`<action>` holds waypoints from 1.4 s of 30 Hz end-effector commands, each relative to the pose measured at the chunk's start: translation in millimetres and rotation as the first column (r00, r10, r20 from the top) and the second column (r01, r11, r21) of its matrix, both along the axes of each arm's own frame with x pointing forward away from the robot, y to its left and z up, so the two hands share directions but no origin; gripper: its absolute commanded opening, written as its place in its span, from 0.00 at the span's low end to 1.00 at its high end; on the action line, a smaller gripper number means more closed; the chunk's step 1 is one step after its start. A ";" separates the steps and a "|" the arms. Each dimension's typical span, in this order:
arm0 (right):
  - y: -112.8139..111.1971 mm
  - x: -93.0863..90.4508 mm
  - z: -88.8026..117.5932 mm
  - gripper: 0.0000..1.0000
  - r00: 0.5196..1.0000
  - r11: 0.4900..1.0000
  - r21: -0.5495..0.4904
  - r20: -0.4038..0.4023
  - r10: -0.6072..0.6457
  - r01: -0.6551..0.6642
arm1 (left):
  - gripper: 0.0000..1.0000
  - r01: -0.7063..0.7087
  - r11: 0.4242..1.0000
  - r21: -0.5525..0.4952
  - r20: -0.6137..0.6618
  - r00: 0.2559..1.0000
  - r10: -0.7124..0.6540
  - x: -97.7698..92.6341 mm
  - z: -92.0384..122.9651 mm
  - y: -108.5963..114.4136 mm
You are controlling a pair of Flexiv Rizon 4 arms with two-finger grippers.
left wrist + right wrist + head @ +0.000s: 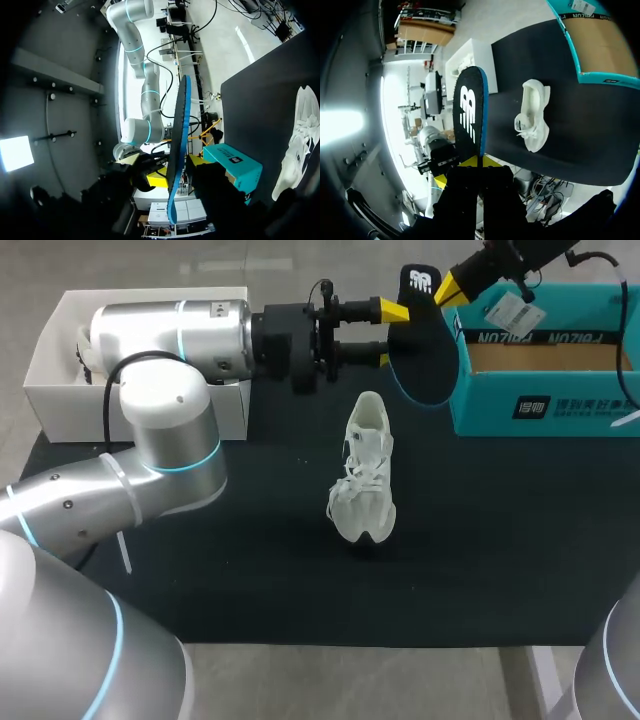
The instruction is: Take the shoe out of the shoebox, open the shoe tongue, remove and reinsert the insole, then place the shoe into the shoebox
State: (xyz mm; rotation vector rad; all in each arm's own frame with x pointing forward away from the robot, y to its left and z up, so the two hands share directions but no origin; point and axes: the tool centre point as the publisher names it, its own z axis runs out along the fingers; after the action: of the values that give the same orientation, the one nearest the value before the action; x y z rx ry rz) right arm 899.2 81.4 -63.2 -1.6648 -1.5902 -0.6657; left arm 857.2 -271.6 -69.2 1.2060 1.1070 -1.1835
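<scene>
My left gripper grabs the insole by its free side edge (396,342) (178,164) next, since my right gripper's fingers already cover one side near its printed end.
A black insole (425,350) with a blue edge hangs in the air beside the teal shoebox (540,410). My right gripper (447,287) is shut on its upper end; in the right wrist view the insole (470,115) stands up out of that gripper (479,165). My left gripper (392,335) is open, one yellow fingertip on each side of the insole, which shows edge-on (179,130) between its fingers in the left wrist view. The white shoe (366,470) lies on the black mat below, laces loose, also seen as the shoe (300,140) and shoe (534,115).
The open teal shoebox (600,77) stands at the table's back right with a tag on its rim. A white box (45,360) sits at the back left behind my left arm. The black mat (250,570) covers the table.
</scene>
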 end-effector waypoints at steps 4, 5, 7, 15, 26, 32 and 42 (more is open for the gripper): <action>5.9 0.7 -0.3 0.00 1.000 1.000 0.000 -0.001 -0.003 0.003 | 0.53 0.002 1.000 0.008 0.004 1.000 -0.002 -1.2 -2.7 -8.2; 6.5 0.5 -0.1 0.00 1.000 1.000 0.001 -0.001 -0.003 0.003 | 0.53 0.002 1.000 0.009 0.006 1.000 -0.002 -1.3 -3.7 -9.6; 8.1 -0.9 0.3 0.00 1.000 1.000 0.002 -0.001 -0.002 0.002 | 0.50 0.004 1.000 0.014 0.006 1.000 -0.004 -1.2 -5.9 -11.8; 3.9 -5.7 -2.5 0.00 1.000 1.000 0.004 -0.003 -0.016 0.016 | 0.00 0.008 1.000 0.020 -0.012 1.000 -0.008 -0.8 -11.5 -14.6; 4.0 -6.7 1.4 0.00 0.999 0.999 0.018 0.036 -0.036 0.035 | 0.00 0.015 1.000 0.021 -0.021 1.000 -0.015 -1.7 -13.3 -16.8; -0.1 -6.9 10.6 1.00 0.992 0.997 0.032 0.100 -0.080 0.077 | 0.00 0.003 1.000 0.025 -0.009 1.000 -0.003 -0.2 -14.7 -17.0; -4.0 -25.8 23.7 1.00 0.966 0.989 0.076 0.215 -0.143 0.129 | 0.00 -0.004 1.000 0.012 0.016 1.000 0.004 4.9 -9.5 -11.5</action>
State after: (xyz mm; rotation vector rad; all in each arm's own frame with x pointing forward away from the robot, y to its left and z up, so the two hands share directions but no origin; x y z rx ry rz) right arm 887.0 79.9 -38.3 -1.6675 -1.6165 -0.8983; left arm 860.5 -283.8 -79.0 1.2205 1.1110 -1.1643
